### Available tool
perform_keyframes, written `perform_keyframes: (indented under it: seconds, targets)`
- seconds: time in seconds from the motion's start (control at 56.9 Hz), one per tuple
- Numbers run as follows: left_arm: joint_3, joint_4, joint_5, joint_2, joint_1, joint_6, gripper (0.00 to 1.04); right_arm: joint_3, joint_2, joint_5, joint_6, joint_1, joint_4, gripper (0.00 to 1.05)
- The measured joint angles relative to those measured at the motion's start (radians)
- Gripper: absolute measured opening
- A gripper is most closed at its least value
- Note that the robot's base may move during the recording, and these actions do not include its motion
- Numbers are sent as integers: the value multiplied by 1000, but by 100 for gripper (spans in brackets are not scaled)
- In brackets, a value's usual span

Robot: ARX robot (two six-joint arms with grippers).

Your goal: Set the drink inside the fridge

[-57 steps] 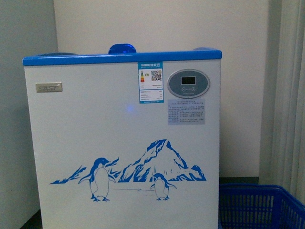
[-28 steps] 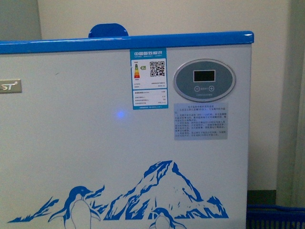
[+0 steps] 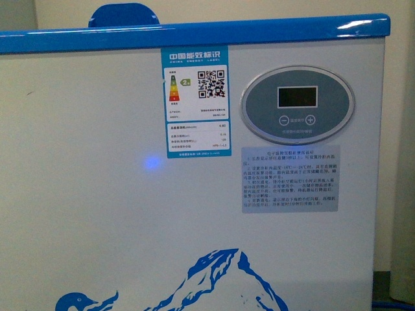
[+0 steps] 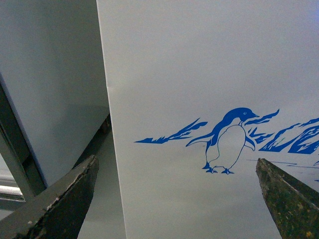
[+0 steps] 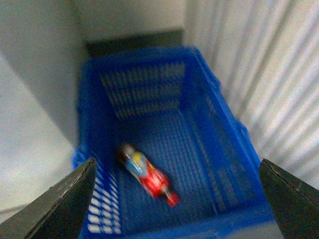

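The drink needs to go in the fridge, so my right gripper should next grab the bottle by the red part of its label (image 5: 154, 182).
The fridge (image 3: 97, 214) is a white chest freezer with a blue top rim (image 3: 194, 37) and a blue lid handle (image 3: 123, 15); it fills the front view at close range. Its penguin print shows in the left wrist view (image 4: 227, 142). The drink (image 5: 145, 174), a bottle with a red and blue label, lies on its side in a blue plastic crate (image 5: 219, 129) in the right wrist view. My left gripper (image 4: 177, 199) is open and empty, facing the fridge's front. My right gripper (image 5: 177, 199) is open and empty above the crate. Neither arm shows in the front view.
A control panel (image 3: 297, 103) and an energy label (image 3: 196, 100) sit on the fridge's front. A grey cabinet side (image 4: 50, 89) stands left of the fridge. A pale curtain (image 5: 264, 74) hangs beside the crate.
The front view has closed in on the fridge: its front now fills the frame, the penguins have dropped almost out of view and only the rim of the blue crate still shows at the bottom right.
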Motion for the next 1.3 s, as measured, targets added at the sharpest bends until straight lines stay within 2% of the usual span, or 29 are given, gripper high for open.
perform_keyframes:
  seconds: [0.07,0.105,0.176,0.316,0.439,0.597,0.826,1.036,1.3]
  targets:
    - [0,0,-1,0,0,0,97,10,150,-93,8,-99,76,97]
    - [0,0,0,0,0,0,97,33,266,-174,-8,-169,169,97]
    - [0,0,0,0,0,0,97,79,465,-254,-51,-253,320,97]
    - [0,0,0,0,0,0,97,166,801,-357,-129,-328,514,97]
    - [0,0,-1,0,0,0,97,282,1196,-390,-222,-364,669,97]
    - [0,0,0,0,0,0,97,425,1576,-359,-320,-352,799,97]
    - [0,0,-1,0,0,0,97,646,2020,-334,-468,-245,916,97]
    - [0,0,-1,0,0,0,97,822,2290,-292,-533,-193,918,97]
    - [0,0,-1,0,0,0,97,1057,2554,-242,-533,-158,879,97]
